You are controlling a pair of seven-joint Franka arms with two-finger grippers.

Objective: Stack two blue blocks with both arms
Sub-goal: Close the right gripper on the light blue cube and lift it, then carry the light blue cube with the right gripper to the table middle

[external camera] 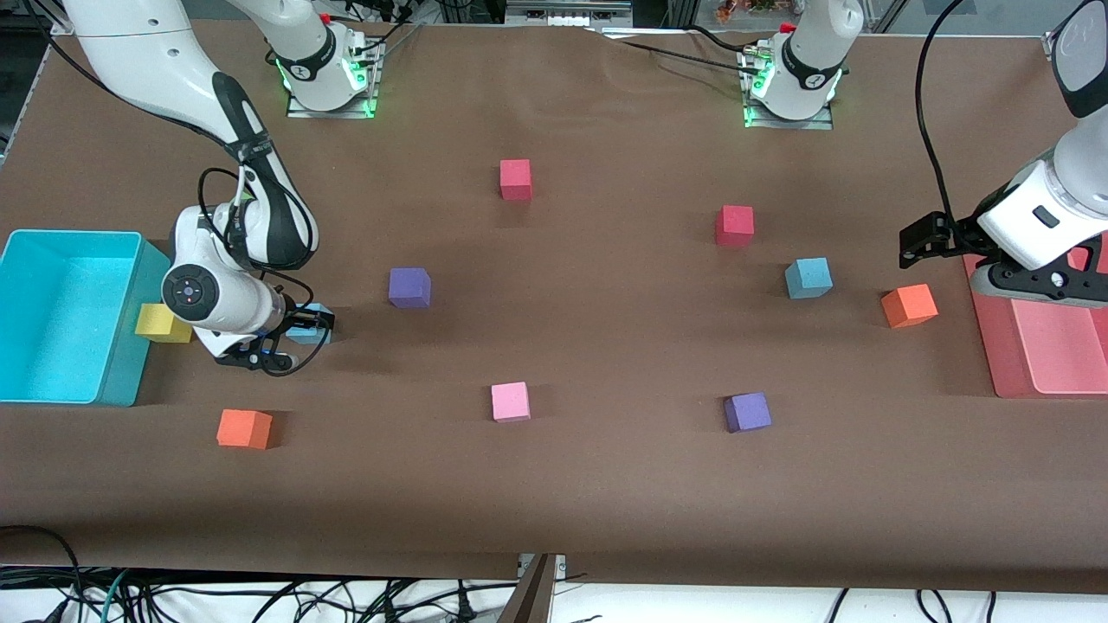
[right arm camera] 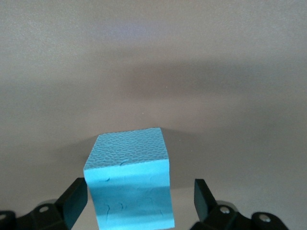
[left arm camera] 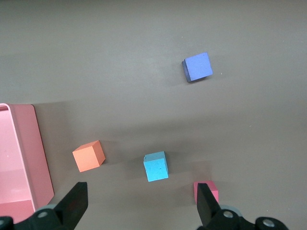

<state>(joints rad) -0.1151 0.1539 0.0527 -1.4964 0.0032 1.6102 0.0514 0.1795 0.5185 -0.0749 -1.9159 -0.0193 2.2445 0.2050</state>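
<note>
My right gripper has the lower sides of the blue block between its fingers, so it needs to close on the block now.
One blue block (external camera: 306, 329) sits on the table beside the cyan bin, toward the right arm's end. My right gripper (external camera: 299, 336) is down at it, open, with a finger on each side. In the right wrist view the block (right arm camera: 129, 187) fills the space between the fingers (right arm camera: 74, 201), with a gap at one side. The second blue block (external camera: 808, 278) sits toward the left arm's end and shows in the left wrist view (left arm camera: 156, 166). My left gripper (external camera: 911, 242) is open and empty in the air, over the table beside the pink tray; its own view (left arm camera: 139, 199) shows it wide open.
A cyan bin (external camera: 74, 235) and a yellow cube (external camera: 160, 323) are by the right gripper. An orange cube (external camera: 909, 305) and a pink tray (external camera: 1039, 355) lie under the left arm. Red (external camera: 734, 225), purple (external camera: 409, 287), pink (external camera: 510, 401) and orange (external camera: 244, 428) cubes are scattered about.
</note>
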